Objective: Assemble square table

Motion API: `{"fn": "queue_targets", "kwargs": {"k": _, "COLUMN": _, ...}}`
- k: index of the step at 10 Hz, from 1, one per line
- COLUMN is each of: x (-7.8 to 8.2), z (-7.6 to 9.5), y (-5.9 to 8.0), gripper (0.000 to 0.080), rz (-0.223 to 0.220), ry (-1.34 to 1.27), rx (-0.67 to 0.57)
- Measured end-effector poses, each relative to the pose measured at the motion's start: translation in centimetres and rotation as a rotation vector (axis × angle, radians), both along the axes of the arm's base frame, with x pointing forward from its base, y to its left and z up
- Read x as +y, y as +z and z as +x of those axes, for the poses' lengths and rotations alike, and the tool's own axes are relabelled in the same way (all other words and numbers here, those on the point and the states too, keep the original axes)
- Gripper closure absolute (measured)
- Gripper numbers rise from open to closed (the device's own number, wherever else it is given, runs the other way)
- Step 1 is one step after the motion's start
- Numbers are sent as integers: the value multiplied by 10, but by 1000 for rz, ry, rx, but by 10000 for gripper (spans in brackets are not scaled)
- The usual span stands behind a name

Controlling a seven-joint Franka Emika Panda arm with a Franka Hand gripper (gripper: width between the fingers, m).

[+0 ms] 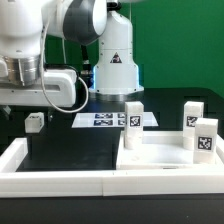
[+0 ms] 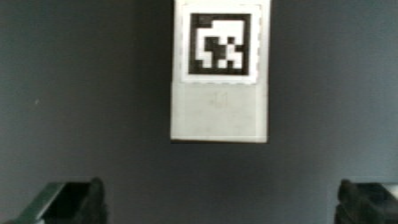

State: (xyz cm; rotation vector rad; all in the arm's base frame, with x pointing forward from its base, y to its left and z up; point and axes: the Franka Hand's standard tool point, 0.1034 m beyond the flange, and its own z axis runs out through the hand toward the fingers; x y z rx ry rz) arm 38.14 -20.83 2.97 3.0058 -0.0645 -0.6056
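Observation:
I need to take hold of the loose white leg with my gripper next, by its tagged section (image 1: 35, 122) (image 2: 222, 46), so that the leg can fit into the slab's empty corner.
The square table's white slab (image 1: 160, 158) lies flat at the exterior view's right. Three tagged white legs stand upright on it: one at its far left corner (image 1: 133, 115), one at the far right (image 1: 192, 114), one nearer on the right (image 1: 205, 140). Another small white leg (image 1: 35, 122) lies loose on the black table at the left. The wrist view shows this leg (image 2: 222, 75) lying lengthwise with its tag up. My gripper (image 1: 28, 106) hangs just above the table beside it. In the wrist view my gripper (image 2: 221, 205) is open and empty, with the leg beyond its fingertips (image 2: 71, 203).
The marker board (image 1: 108, 120) lies flat behind the slab, in front of the robot's base (image 1: 115, 60). A long white border rail (image 1: 50, 172) runs along the front and the left side of the black table.

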Motion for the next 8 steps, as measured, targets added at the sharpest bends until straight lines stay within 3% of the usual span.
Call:
{"fn": "queue_targets", "kwargs": {"k": 4, "x": 5, "z": -5, "y": -3, "gripper": 150, "rz": 39, "ry": -33, "rx": 233}}
{"fn": "queue_targets", "kwargs": {"k": 5, "x": 3, "z": -11, "y": -4, "gripper": 150, "rz": 68, "ry": -19, "rx": 302}}
{"fn": "queue_targets", "kwargs": {"k": 7, "x": -4, "z": -20, "y": -8, "gripper": 150, "rz": 70, "ry": 2, "rx": 405}}
{"fn": "queue_targets", "kwargs": {"k": 8, "x": -7, "z": -28, "y": -7, "gripper": 150, "rz": 93, "ry": -18, "rx": 503}}
